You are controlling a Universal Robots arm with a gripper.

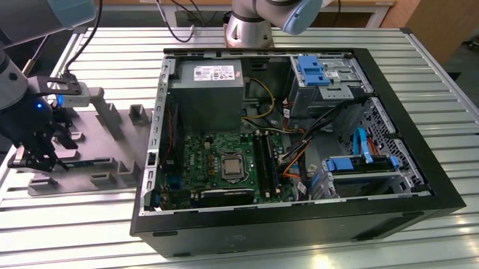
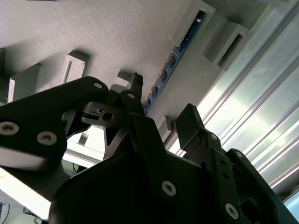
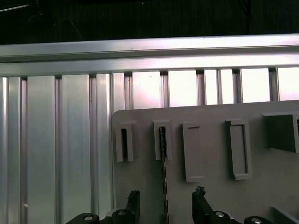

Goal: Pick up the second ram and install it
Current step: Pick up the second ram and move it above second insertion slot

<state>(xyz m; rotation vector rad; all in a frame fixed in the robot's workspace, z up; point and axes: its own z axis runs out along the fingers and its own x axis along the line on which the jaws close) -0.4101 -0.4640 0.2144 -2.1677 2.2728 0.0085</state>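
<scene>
The ram's ends are inside the slotted holders, so my gripper will next grip the ram's bare middle part (image 3: pixel 166 201) between the holders to pick up the ram.
The second ram (image 3: pixel 163 161) is a thin blue-green stick standing on edge in the slotted holders of a grey fixture plate (image 3: pixel 271 186). The first wrist view shows it edge-on. In the second wrist view the ram (image 2: pixel 174 58) runs between two holder blocks. My gripper (image 3: pixel 167 198) hangs open just above it. One black fingertip (image 3: pixel 134 198) is on each side of the stick, neither touching it. In the exterior view the gripper (image 1: pixel 33 161) sits over the end of the plate (image 1: pixel 112 137) at that view's left, where the ram (image 1: pixel 90 163) lies low.
An open computer case (image 1: pixel 389 185) stands at the exterior view's right, holding the green motherboard (image 1: pixel 206 154) with black memory slots (image 1: pixel 263 162), a power supply (image 1: pixel 206 84) and loose cables. The slatted aluminium table (image 3: pixel 46 149) runs around the plate. Several raised grey holders (image 3: pixel 238 149) stand on the plate.
</scene>
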